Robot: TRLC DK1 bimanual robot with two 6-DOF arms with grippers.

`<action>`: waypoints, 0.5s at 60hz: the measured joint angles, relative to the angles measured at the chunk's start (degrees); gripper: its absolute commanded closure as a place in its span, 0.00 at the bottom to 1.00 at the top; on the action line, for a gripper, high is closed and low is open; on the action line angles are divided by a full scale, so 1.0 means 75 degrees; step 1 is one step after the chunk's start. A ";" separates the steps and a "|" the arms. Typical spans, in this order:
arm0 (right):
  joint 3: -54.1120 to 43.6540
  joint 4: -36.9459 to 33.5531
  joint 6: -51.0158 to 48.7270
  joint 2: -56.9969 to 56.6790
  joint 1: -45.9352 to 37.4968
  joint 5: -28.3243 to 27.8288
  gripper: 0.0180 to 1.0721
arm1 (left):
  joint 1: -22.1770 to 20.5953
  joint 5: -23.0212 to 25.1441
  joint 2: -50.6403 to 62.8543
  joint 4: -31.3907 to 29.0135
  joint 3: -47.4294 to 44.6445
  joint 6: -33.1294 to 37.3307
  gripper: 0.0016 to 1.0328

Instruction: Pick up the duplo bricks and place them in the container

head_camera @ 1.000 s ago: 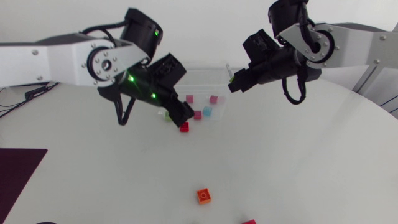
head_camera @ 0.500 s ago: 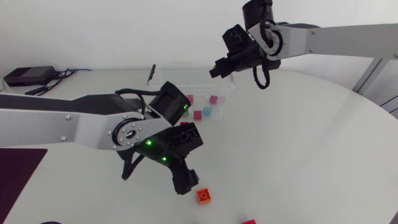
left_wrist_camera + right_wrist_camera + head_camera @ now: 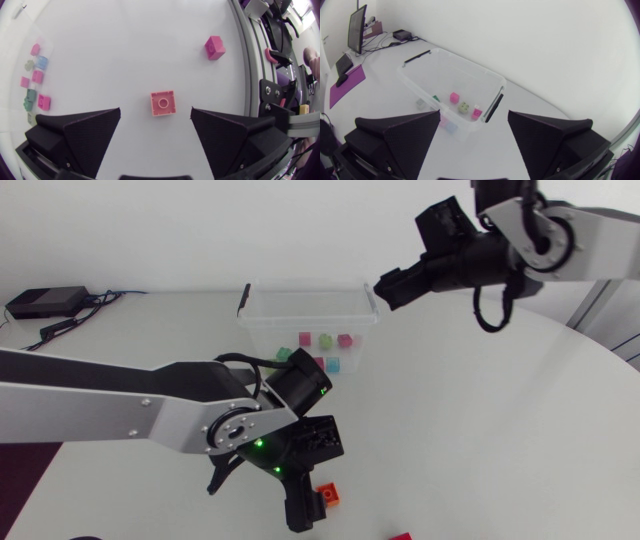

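The right gripper needs to grab the red brick (image 3: pixel 400 536) by its opposite sides next, so that it can place the brick in the clear container.
An orange brick (image 3: pixel 329 497) lies on the white table near its front edge. My left gripper (image 3: pixel 310 507) hangs right over it, open. In the left wrist view the brick (image 3: pixel 163 103) sits between the spread fingers without touching them. A red brick (image 3: pixel 400 536) lies further front right, ahead of the gripper in the left wrist view (image 3: pixel 215 47). The clear container (image 3: pixel 262 326) stands at the back and holds several pink, green and blue bricks (image 3: pixel 463 107). My right gripper (image 3: pixel 385 285) is raised beside the container's right end, open and empty (image 3: pixel 474 114).
The container's black latch (image 3: pixel 243 297) sticks up at its left end. A dark mat (image 3: pixel 344 83) lies at the table's left edge. My left arm (image 3: pixel 150 420) stretches across the table's left half.
My left gripper swung from the container down to the orange brick. My right gripper opened and drew back to the right, and a green brick now lies in the container.
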 measured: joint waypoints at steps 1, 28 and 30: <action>-0.0166 -0.0003 -0.0029 -0.0178 0.0000 -0.0009 0.04 | -0.0009 0.0000 0.0035 0.0000 0.0000 0.0000 0.05; -0.3917 -0.0498 -0.0195 -0.2699 0.0323 -0.0052 0.04 | -0.0452 -0.0242 0.1276 -0.1023 0.1102 -0.0035 0.17; -0.4028 -0.0568 -0.0192 -0.2801 0.0373 -0.0052 0.04 | -0.0455 -0.0242 0.1402 -0.1224 0.1288 -0.0038 0.20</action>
